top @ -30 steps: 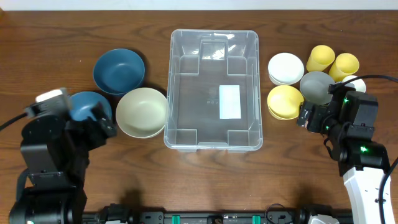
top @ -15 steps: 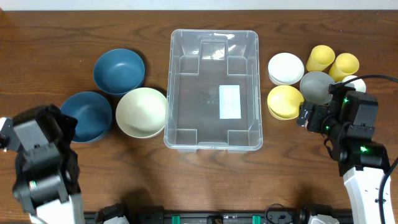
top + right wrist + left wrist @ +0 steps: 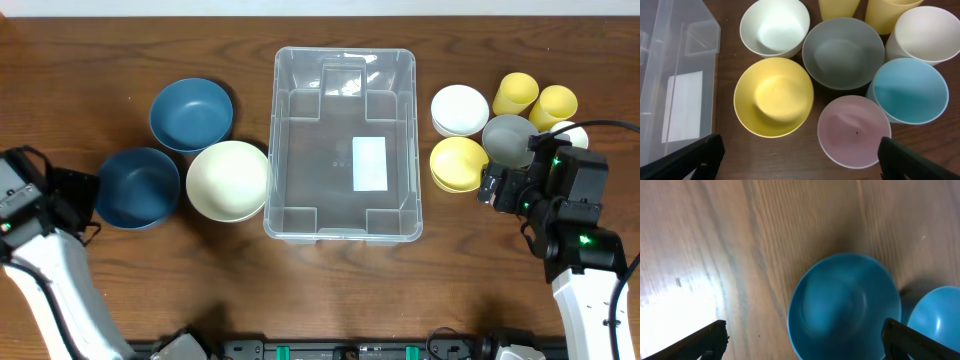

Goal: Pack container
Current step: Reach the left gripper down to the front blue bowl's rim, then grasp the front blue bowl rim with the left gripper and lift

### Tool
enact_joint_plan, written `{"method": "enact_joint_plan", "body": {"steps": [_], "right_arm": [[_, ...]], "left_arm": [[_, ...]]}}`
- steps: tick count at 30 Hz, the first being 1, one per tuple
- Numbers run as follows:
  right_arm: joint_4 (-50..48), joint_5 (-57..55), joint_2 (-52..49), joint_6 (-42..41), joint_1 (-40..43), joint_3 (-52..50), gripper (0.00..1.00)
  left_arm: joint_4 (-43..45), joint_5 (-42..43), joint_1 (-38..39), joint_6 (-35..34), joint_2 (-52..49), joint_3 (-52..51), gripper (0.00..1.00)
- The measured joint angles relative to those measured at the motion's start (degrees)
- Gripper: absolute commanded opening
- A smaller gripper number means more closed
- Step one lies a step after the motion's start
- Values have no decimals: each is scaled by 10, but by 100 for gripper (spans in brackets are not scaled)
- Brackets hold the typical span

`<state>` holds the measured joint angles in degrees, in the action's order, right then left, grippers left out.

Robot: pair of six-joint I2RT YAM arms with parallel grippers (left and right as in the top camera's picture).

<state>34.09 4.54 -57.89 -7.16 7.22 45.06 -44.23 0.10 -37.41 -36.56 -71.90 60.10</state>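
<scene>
I should set the nearer dark blue bowl (image 3: 138, 187) upright inside the container, so my left gripper next needs to grab its outer-side rim, away from the cream bowl.
The container (image 3: 272, 150), a large clear bin with a white label on its base, stands empty at the table's middle; its corner (image 3: 670, 60) shows in the right wrist view. My left gripper (image 3: 88, 205) is open at the far left, just left of the nearer dark blue bowl (image 3: 138, 187). In the left wrist view that bowl (image 3: 845, 305) lies ahead of the wide-open left gripper (image 3: 802, 345). My right gripper (image 3: 490, 187) is open and empty beside the yellow bowl (image 3: 457, 163). The right wrist view has the right gripper (image 3: 800, 162) just short of the yellow bowl (image 3: 773, 96) and a pink cup (image 3: 854, 131).
A second dark blue bowl (image 3: 191, 113) and a cream bowl (image 3: 228, 180) sit left of the bin. On the right are a white bowl (image 3: 459, 108), a grey bowl (image 3: 508, 140), two yellow cups (image 3: 517, 93), a white cup (image 3: 925, 32) and a light blue cup (image 3: 910, 90).
My left arm has swung off the nearer blue bowl toward the table's left edge, so the whole bowl now shows. The right arm has not moved.
</scene>
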Motion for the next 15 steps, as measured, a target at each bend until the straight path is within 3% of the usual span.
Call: {"method": "enact_joint_plan", "body": {"steps": [5, 10, 15], "right_arm": [[0, 0, 0, 0, 0, 0, 99], [0, 0, 0, 0, 0, 0, 99], [0, 0, 0, 0, 0, 0, 99]], "left_arm": [[20, 63, -28, 41, -67, 0, 99], [31, 93, -31, 66, -133, 0, 90], [34, 104, -31, 82, -179, 0, 89]]}}
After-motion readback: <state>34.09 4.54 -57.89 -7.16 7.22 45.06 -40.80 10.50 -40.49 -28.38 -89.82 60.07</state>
